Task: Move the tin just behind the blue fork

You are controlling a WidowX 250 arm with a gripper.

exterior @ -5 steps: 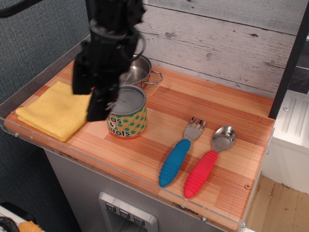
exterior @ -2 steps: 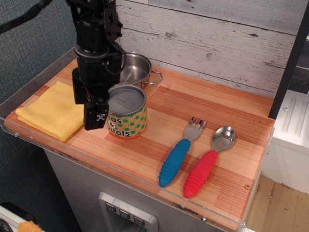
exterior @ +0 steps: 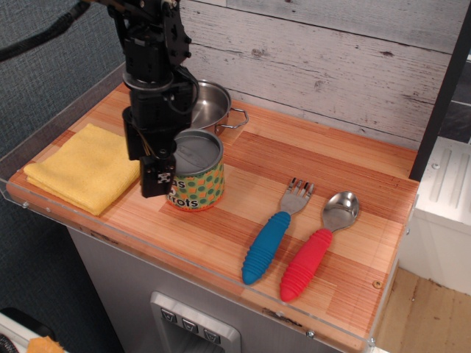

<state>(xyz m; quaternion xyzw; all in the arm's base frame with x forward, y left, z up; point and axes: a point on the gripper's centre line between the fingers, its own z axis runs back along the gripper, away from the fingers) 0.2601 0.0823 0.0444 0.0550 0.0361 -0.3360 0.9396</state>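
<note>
The tin needs to go just behind the blue fork (exterior: 274, 231), so my gripper should push the tin by its labelled side (exterior: 187, 190) next.
The tin (exterior: 196, 170), a short can with a grey lid and a yellow label with green dots, stands upright on the wooden counter left of centre. The blue fork (exterior: 274, 231) lies to its right, handle toward the front edge and tines pointing back. My black gripper (exterior: 145, 163) hangs low at the tin's left side. It is open, and its near finger (exterior: 157, 181) overlaps the tin's left edge. It holds nothing. Whether the finger touches the tin I cannot tell.
A steel two-handled pot (exterior: 210, 107) stands just behind the tin. A folded yellow cloth (exterior: 85, 168) lies at the left. A red-handled spoon (exterior: 316, 248) lies right of the fork. A plank wall (exterior: 331, 66) closes the back, and a clear rim edges the counter.
My gripper has come down, closer to the tin's left side, and now overlaps its edge. The tin, fork and spoon have not moved.
</note>
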